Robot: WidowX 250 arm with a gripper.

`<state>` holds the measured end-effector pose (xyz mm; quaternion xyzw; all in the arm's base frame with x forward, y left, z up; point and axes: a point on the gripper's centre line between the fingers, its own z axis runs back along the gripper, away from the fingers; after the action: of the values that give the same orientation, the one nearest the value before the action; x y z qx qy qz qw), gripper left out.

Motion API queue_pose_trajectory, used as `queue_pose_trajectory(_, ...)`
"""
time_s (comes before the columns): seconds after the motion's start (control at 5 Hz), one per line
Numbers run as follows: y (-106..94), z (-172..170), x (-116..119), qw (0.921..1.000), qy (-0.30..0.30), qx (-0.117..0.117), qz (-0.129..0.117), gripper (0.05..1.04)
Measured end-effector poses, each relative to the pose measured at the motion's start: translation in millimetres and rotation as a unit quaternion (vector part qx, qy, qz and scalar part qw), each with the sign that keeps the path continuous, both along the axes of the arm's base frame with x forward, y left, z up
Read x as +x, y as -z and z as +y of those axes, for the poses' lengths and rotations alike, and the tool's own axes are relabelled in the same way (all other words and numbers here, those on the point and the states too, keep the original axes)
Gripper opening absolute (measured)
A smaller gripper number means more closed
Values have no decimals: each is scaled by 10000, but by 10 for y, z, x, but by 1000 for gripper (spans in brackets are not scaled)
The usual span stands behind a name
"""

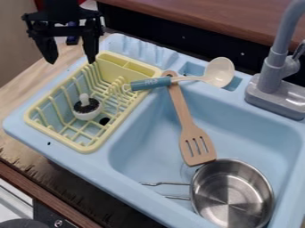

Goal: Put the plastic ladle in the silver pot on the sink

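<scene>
My gripper picks up the ladle by its blue handle next, to put the plastic ladle (220, 72) in the silver pot.
My gripper (71, 58) hangs at the upper left, above the left rim of the sink unit and the dish rack's back corner. Its two fingers stand wide apart with nothing between them. The plastic ladle (220, 72), cream with a blue handle, lies across the sink's back edge, bowl to the right and handle end over the rack's right side. It crosses the top of a wooden slotted spatula. In the light blue sink (143, 133), at the front right, sits the silver pot (229, 193), upright, its wire handle pointing left.
The wooden spatula (198, 144) slants down into the basin, its blade end by the pot's rim. A yellow dish rack (89, 147) on the left holds a small white toy mushroom (88, 108) with dark gills, stem up. A grey faucet (275, 73) rises at the back right.
</scene>
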<state>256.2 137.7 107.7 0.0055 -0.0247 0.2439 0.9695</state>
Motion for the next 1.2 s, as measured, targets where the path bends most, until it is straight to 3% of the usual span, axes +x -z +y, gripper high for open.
queue_pose_trajectory(0.2, 73, -14, -26, 9999, 52, -48, 122, 997)
queue_pose_trajectory(0.4, 87, -160, 95, 9911, 1311, 195, 110, 997)
queue_pose_trajectory(0.6, 80, -354, 203, 9648, 2600, 379, 141, 997)
queue_pose_trajectory(0.8, 128, -509, 262, 9259, 3696, 745, 241, 997)
queue_pose_trajectory(1.0, 121, -708, 265, 8695, 4814, 1102, -10, 997)
queue_pose_trajectory(1.2, 187, -858, 295, 8200, 5586, 1230, -179, 997)
